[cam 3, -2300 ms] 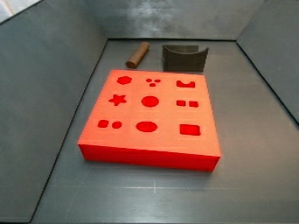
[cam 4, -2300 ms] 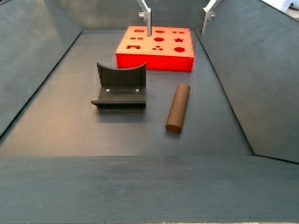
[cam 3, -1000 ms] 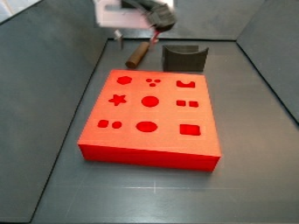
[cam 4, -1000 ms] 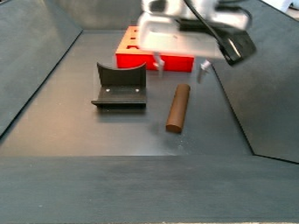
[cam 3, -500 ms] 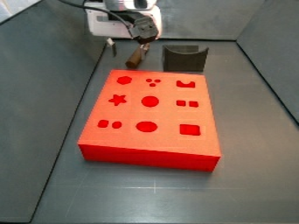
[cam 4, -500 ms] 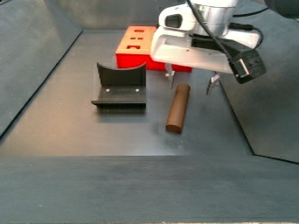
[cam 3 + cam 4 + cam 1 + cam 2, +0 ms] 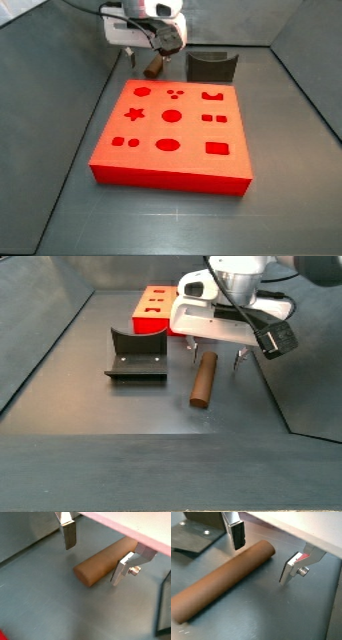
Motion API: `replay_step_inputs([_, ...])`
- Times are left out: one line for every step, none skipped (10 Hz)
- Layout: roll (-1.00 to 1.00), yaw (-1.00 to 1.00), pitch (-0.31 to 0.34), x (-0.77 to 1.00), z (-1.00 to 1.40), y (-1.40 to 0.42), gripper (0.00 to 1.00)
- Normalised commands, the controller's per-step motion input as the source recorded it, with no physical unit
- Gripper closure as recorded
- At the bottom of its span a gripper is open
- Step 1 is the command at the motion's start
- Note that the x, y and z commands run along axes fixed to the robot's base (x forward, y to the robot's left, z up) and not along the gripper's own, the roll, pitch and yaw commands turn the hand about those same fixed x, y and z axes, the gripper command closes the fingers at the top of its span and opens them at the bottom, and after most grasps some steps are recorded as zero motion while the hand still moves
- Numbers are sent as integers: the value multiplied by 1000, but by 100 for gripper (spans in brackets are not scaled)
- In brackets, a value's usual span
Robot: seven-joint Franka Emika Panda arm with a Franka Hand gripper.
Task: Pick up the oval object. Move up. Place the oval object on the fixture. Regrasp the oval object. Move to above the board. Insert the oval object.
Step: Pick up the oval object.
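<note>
The robot's gripper needs to grab the oval object across its slim brown body next, so it can place it on the fixture.
The oval object, a slim brown peg, lies flat on the grey floor between the dark fixture and a side wall. My gripper is open and low over the peg's end nearest the red board, one finger on each side, not touching. Both wrist views show the peg lying between the gripper's silver fingers. In a side view the gripper partly hides the peg, beside the fixture and behind the board.
Grey sloped walls enclose the floor on both sides. The fixture's base plate lies close beside the peg. The board fills the middle of the floor in a side view.
My gripper has come down from above into the scene and lowered over the peg's end, jaws open. The peg, fixture and board have not moved.
</note>
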Motion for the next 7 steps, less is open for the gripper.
replay_step_inputs([0, 0, 0, 0, 0, 0, 100])
replay_step_inputs([0, 0, 0, 0, 0, 0, 100])
replay_step_inputs([0, 0, 0, 0, 0, 0, 100])
replay_step_inputs([0, 0, 0, 0, 0, 0, 100])
replay_step_inputs([0, 0, 0, 0, 0, 0, 100])
replay_step_inputs([0, 0, 0, 0, 0, 0, 100])
replay_step_inputs([0, 0, 0, 0, 0, 0, 100])
